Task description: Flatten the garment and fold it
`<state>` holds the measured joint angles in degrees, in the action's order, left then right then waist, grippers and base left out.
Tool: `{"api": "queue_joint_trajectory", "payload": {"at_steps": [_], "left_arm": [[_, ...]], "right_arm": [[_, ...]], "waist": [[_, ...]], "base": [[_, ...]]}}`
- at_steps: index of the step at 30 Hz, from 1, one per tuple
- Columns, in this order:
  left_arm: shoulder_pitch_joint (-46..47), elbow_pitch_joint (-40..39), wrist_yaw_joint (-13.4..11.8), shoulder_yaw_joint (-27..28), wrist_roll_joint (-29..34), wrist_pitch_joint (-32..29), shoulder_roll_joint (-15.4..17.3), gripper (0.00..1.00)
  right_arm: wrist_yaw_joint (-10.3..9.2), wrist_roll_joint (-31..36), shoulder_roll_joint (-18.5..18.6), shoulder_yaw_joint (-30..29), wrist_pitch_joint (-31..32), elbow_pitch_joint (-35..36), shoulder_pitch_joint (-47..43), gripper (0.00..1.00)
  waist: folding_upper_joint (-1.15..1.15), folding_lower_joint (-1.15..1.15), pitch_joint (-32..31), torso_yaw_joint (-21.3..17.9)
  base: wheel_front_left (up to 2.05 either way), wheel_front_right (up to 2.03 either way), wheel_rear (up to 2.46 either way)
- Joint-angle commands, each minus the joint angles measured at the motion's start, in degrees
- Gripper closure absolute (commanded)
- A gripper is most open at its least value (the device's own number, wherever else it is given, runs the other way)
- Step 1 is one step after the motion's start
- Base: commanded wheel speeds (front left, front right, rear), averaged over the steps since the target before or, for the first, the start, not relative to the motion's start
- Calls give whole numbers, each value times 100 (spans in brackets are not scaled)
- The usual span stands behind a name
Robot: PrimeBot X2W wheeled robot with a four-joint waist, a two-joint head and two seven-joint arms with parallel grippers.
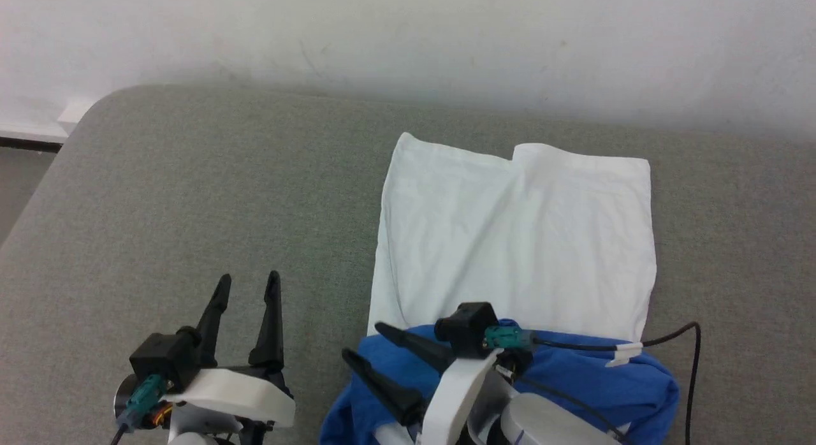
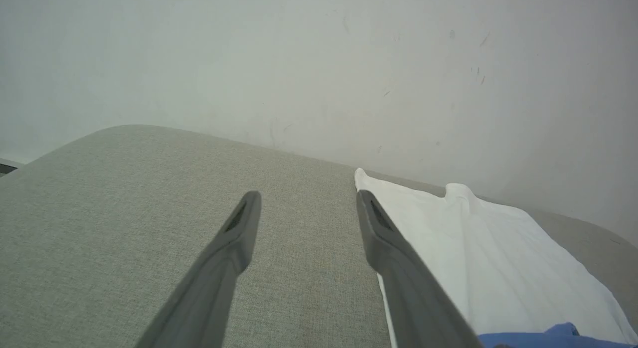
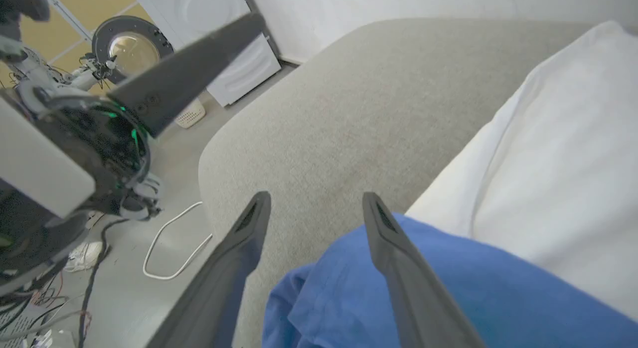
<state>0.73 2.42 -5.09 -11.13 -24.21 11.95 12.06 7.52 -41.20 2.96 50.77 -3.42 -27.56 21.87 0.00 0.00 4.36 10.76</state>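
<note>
I will next grab the garment by the right side of its white part with my right gripper. Then I can fold the white body (image 1: 516, 241) over the bunched blue sleeves.
The garment lies on the grey padded surface (image 1: 191, 177), its white body (image 1: 516, 241) folded into a rectangle toward the wall. The blue sleeves (image 1: 593, 375) are bunched at its near edge. No cartoon patch shows. My right gripper (image 1: 363, 341) is open, fingers pointing left above the left end of the blue bunch. In the right wrist view its gripper (image 3: 316, 196) holds nothing; blue sleeve cloth (image 3: 448, 288) lies under the right finger. My left gripper (image 1: 248, 279) stands open over bare surface, left of the garment. In the left wrist view, the left gripper (image 2: 307, 196) has the white body (image 2: 488, 258) beside its right finger.
A white wall runs behind the surface. The surface's rounded left corner (image 3: 214, 153) drops to a floor with a white cable (image 3: 169, 248) and a washing machine (image 3: 209, 29). A black cable (image 1: 692, 349) loops from my right wrist over the garment's right side.
</note>
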Motion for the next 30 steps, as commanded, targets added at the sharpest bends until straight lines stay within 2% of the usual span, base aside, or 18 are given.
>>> {"api": "queue_joint_trajectory", "payload": {"at_steps": [1,5,9,15,20,25,30], "left_arm": [[54,33,-3,47,-14,46,17,0],[-46,29,-97,134,-21,38,79,0],[-134,-9,-181,215,-34,8,145,0],[-225,-46,-266,313,-54,-50,253,0],[-130,-57,-259,408,-89,-108,396,0],[416,13,-44,450,-222,-282,573,0],[1527,281,339,418,-456,-721,780,0]], "right_arm": [[-3,106,-8,-64,-271,188,148,0],[-3,699,-8,-674,-667,458,160,0],[-3,1592,-3,-1936,-694,722,-162,0],[-3,2618,32,-3878,-200,1896,-1127,0],[-3,3132,13,-5019,356,3125,-1917,0],[-3,3193,-3,-5636,743,4006,-2285,0],[-3,2966,-6,-5745,799,4302,-2265,0]], "waist": [[0,0,-83,-91],[0,0,-216,-252],[0,0,-312,-415],[0,0,-360,-683],[0,0,-223,-934],[0,0,213,-1199],[0,0,847,-1519]], "base": [[0,0,0],[0,0,0],[0,0,0],[0,0,0],[0,0,0],[0,0,0],[0,0,0]]}}
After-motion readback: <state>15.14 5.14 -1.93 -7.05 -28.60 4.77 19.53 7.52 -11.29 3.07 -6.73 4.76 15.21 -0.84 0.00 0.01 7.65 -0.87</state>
